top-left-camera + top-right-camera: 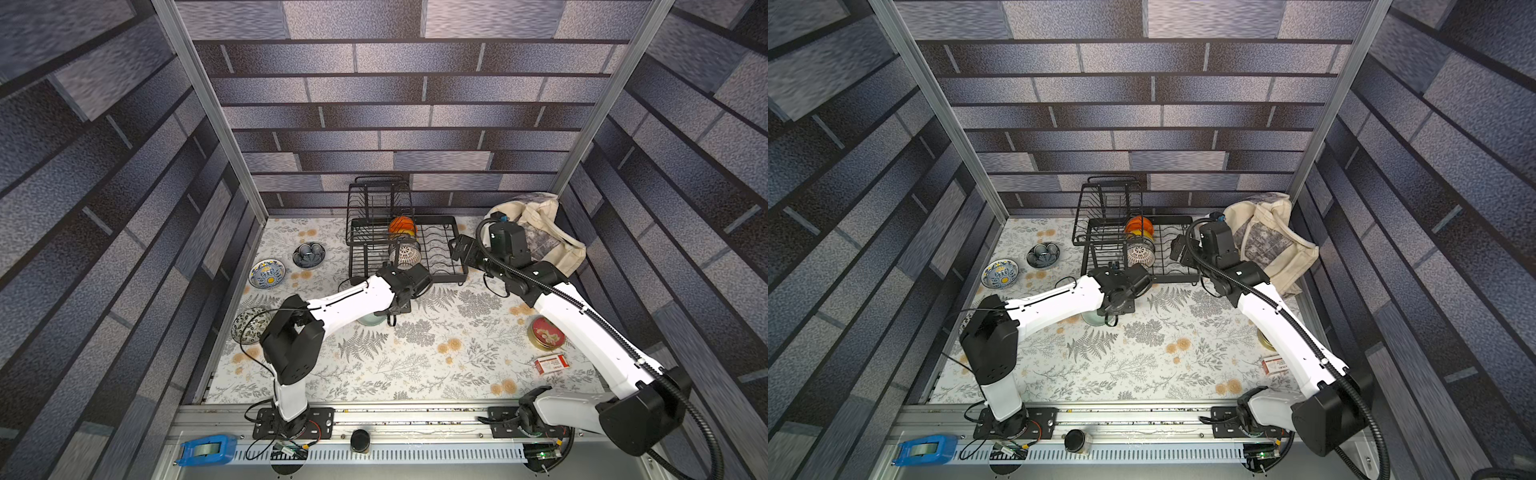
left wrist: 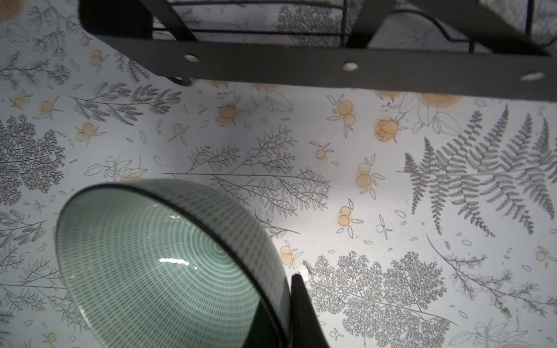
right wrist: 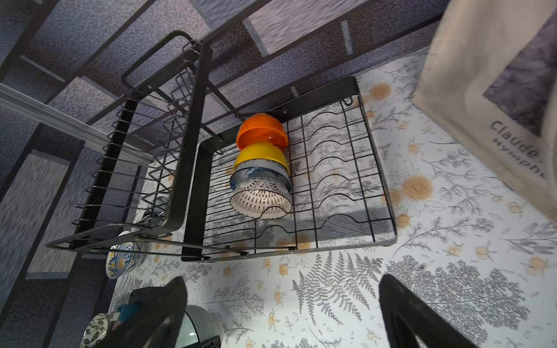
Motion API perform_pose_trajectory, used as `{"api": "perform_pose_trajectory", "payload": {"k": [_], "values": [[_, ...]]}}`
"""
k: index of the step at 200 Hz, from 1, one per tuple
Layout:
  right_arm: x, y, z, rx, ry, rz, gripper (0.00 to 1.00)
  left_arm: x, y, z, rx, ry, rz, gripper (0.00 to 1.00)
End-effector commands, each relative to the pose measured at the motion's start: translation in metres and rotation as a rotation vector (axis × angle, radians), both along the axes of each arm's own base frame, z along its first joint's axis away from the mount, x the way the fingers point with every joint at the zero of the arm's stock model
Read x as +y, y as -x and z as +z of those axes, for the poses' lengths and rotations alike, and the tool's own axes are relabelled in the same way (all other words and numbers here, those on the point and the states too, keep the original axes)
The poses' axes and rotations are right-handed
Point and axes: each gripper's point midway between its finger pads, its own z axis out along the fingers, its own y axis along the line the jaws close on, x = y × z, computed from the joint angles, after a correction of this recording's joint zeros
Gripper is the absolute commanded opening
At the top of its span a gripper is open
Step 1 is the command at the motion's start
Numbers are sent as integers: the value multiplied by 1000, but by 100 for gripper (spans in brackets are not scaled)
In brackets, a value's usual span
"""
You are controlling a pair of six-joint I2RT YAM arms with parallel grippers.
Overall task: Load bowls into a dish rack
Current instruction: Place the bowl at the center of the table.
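The bowl hangs tilted above the flat table, so for now the bowl stays held in my left gripper. I should lower the gripper about 4 cm and move it about 2 cm back toward my base first, then let go of the bowl.
My left gripper (image 2: 283, 301) is shut on the wall of a green dash-patterned bowl (image 2: 168, 265), one finger (image 2: 301, 313) outside and the other inside. The bowl (image 1: 371, 319) is tilted, just in front of the dish rack (image 1: 446, 272), mostly under the left wrist in both top views. An orange bowl (image 3: 260, 129), a yellow bowl (image 3: 260, 155), a blue-and-white bowl (image 3: 256, 174) and a white lattice bowl (image 3: 260, 200) stand in a row in the rack's lower tier. My right gripper (image 3: 281, 301) is open and holds nothing, at the rack's right side (image 1: 462, 250).
On the table's left lie a dark blue floral bowl (image 1: 308, 254), a blue-yellow patterned bowl (image 1: 267, 273) and a dark leafy bowl (image 1: 249, 325). A cream tote bag (image 1: 540, 232) sits back right. A red tin (image 1: 546, 331) and a red-white box (image 1: 550, 365) lie under the right arm.
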Motion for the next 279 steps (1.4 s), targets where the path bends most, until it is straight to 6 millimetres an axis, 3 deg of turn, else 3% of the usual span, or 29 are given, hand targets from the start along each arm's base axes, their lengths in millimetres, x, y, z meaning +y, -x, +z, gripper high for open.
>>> {"api": "perform_pose_trajectory", "payload": {"k": [1,43,110,114,134,191,215,230,279], "values": [[-22,7,-12,32,36,-47,100,-10,1,13,-15,-65,-87,0],[-54,11,-23,75,30,-156,100,-31,8,-4,65,-47,-150,0],[-49,10,-27,86,-102,-143,100,-41,15,-13,102,-81,-231,0],[-49,13,-40,115,-98,-141,100,-41,16,-14,105,-84,-233,0],[-47,13,-41,114,-119,-137,100,-42,16,-16,113,-86,-246,2],[-53,14,-45,122,-117,-160,100,-43,17,-20,127,-99,-267,16],[-56,15,-49,130,-105,-170,100,-45,17,-21,131,-96,-279,29],[-58,16,-51,134,-101,-176,100,-47,17,-18,127,-90,-287,30],[-64,16,-47,118,-98,-189,100,-41,7,0,92,-78,-276,49]]}}
